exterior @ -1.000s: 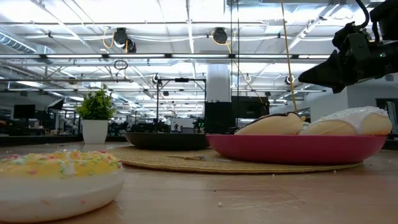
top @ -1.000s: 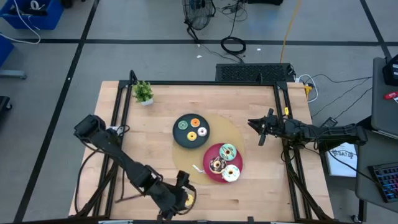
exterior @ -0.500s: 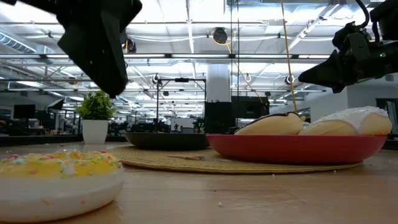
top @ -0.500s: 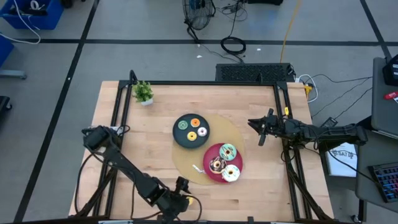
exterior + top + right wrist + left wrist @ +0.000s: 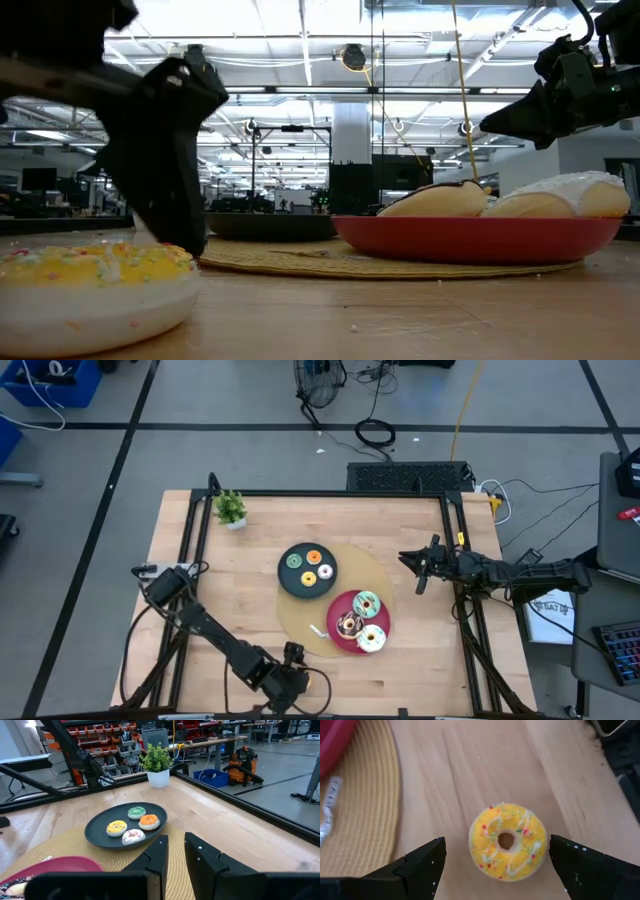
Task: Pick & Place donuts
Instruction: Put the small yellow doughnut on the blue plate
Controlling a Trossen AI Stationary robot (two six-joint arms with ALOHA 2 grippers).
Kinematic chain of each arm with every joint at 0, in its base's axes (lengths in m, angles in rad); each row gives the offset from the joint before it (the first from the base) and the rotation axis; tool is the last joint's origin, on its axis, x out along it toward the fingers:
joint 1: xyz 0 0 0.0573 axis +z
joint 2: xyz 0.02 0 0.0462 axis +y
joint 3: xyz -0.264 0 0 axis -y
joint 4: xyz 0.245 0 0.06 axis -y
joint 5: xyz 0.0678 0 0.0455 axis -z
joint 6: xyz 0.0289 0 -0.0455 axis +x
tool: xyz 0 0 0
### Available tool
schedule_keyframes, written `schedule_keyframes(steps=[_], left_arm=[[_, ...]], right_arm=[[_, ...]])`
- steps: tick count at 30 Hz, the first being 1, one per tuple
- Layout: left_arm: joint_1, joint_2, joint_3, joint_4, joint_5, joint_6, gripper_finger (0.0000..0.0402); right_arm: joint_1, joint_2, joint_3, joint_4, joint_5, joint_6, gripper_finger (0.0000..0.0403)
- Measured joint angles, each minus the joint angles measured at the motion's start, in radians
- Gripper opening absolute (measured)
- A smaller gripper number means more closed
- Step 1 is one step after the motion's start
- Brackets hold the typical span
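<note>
The yellow-iced donut's center hole (image 5: pixel 506 840) should stay free. My left gripper needs to pick up the donut by its outer edge (image 5: pixel 473 843) next.
A yellow-iced donut with sprinkles (image 5: pixel 507 842) lies flat on the bare wood near the table's near edge and fills the left foreground of the low view (image 5: pixel 95 290). My left gripper (image 5: pixel 496 851) is open and hangs just above it, one finger on each side, touching nothing. From above, the left gripper (image 5: pixel 290 685) hides the donut. Three larger donuts, mint, chocolate and white, lie on the red plate (image 5: pixel 340 608). Several small ones lie on the black plate (image 5: pixel 288 578). My right gripper (image 5: pixel 418 570) waits over the table's right side, its fingers (image 5: pixel 161 854) a narrow gap apart.
Both plates sit on a round woven mat (image 5: pixel 380 575) in the table's middle. A small potted plant (image 5: pixel 231 509) stands at the far left corner. A small white scrap (image 5: pixel 317 631) lies on the mat's near edge. Bare wood lies to the left of the mat.
My left gripper has come down at the near edge. A second ago it was out of the low view, then it showed high up, and now its fingers reach down beside the yellow donut. The donut has stayed in place.
</note>
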Motion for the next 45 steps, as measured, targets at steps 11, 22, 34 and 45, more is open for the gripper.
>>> schedule_keyframes(steps=[11,22,34,45], left_arm=[[-0.007,0.022,0.0,0.038,0.002,-0.042,0.0351],[-0.024,0.022,0.0,0.026,0.01,-0.051,0.0346],[-0.02,0.022,-0.001,0.035,0.013,-0.083,0.0236],[-0.02,0.023,-0.001,0.039,0.011,-0.086,0.0233]], right_arm=[[0.0,0.0,0.0,0.0,0.0,0.0,0.0055],[0.0,0.0,0.0,0.0,0.0,0.0,0.0055],[0.0,0.0,0.001,0.0,0.0,0.0,0.0055],[0.0,0.0,0.001,0.0,0.0,0.0,0.0055]])
